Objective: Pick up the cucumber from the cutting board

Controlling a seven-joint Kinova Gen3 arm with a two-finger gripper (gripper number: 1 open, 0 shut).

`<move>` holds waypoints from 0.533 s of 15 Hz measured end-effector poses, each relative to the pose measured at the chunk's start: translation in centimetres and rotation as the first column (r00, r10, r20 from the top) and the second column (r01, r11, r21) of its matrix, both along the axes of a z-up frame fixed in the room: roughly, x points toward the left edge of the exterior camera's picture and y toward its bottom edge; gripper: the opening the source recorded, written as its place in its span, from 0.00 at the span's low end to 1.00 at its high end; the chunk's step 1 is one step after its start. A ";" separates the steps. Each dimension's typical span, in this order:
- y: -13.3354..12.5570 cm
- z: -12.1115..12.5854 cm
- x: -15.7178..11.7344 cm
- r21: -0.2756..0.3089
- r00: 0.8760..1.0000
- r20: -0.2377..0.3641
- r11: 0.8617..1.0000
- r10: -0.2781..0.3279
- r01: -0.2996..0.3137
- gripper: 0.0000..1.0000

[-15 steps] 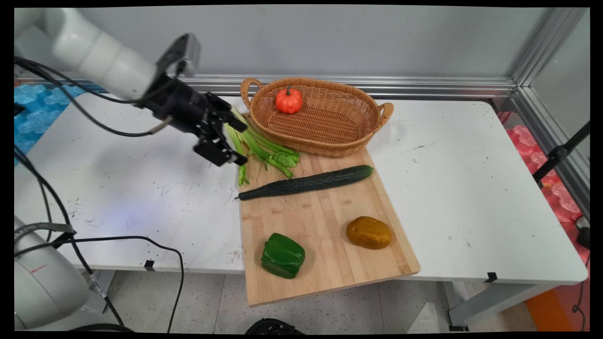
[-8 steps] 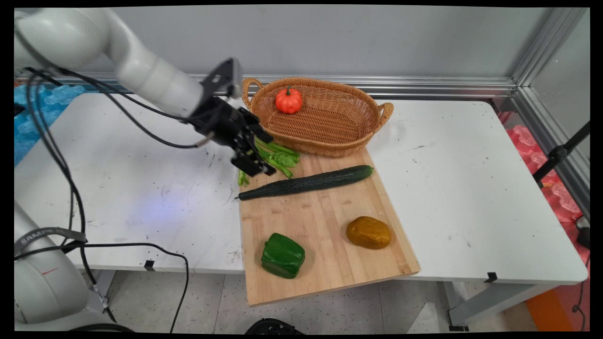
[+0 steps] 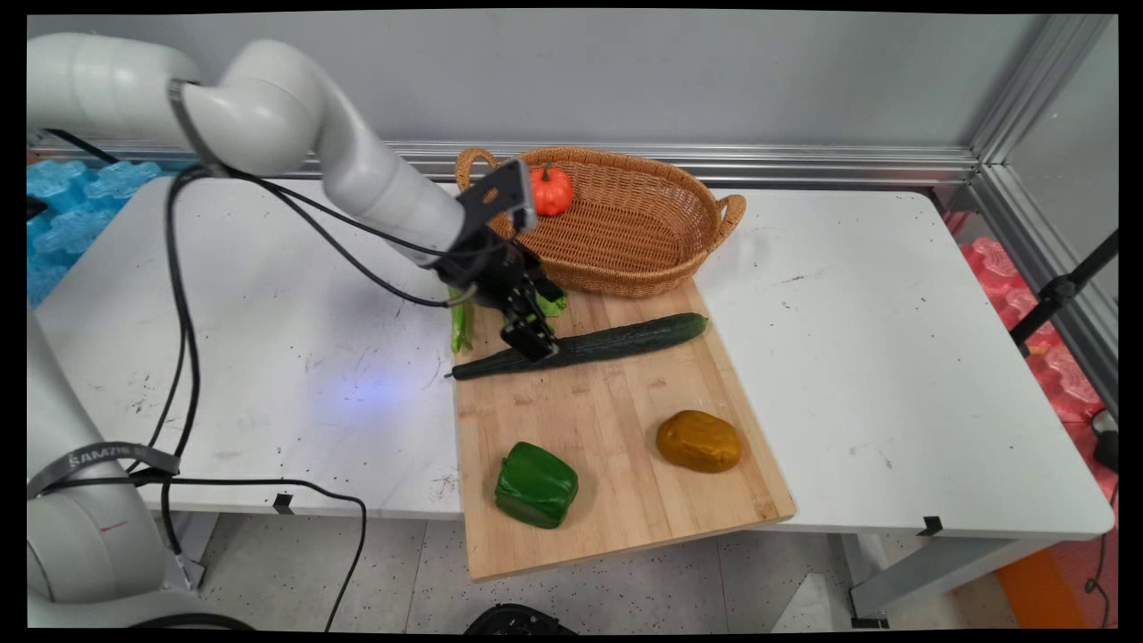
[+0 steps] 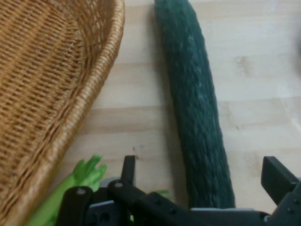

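My gripper will grab the cucumber by its stem-end half (image 3: 516, 361) next, to place the long dark green cucumber in the wicker basket (image 3: 627, 230).
My gripper (image 3: 533, 342) stands open low over the left part of a long dark green cucumber (image 3: 616, 339) that lies across a wooden cutting board (image 3: 616, 420). In the hand view the cucumber (image 4: 193, 94) runs up from between the gripper (image 4: 202, 176), with one black finger on each side of it and a gap still showing. Whether the fingers touch the cucumber I cannot tell. Green celery stalks (image 3: 460, 326) lie just left of the hand, partly hidden by it; their leafy end (image 4: 80, 181) shows in the hand view.
A wicker basket (image 3: 625, 281) with a small orange pumpkin (image 3: 549, 189) stands behind the board, its rim (image 4: 101, 75) close to the hand. A green bell pepper (image 3: 536, 484) and a brown potato (image 3: 698, 440) rest on the board's near half.
The arm has swung right and down, from beside the celery at the board's left corner to over the cucumber's left part. The gripper stays open. No object has moved.
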State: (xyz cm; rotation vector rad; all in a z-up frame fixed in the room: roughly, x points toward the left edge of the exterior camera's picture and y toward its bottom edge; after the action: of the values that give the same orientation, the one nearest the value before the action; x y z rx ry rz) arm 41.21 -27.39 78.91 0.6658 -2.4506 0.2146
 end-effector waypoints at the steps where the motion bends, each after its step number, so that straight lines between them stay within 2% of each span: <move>1: -0.4 -0.5 -0.6 0.003 1.000 0.005 1.000 0.002 -0.002 1.00; 8: -2.2 -2.9 -3.3 0.016 1.000 0.030 1.000 0.000 -0.001 1.00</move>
State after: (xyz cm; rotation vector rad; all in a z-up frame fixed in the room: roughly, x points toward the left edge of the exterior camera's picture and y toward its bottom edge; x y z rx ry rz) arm 37.89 -29.57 76.04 0.6747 -2.4835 0.2068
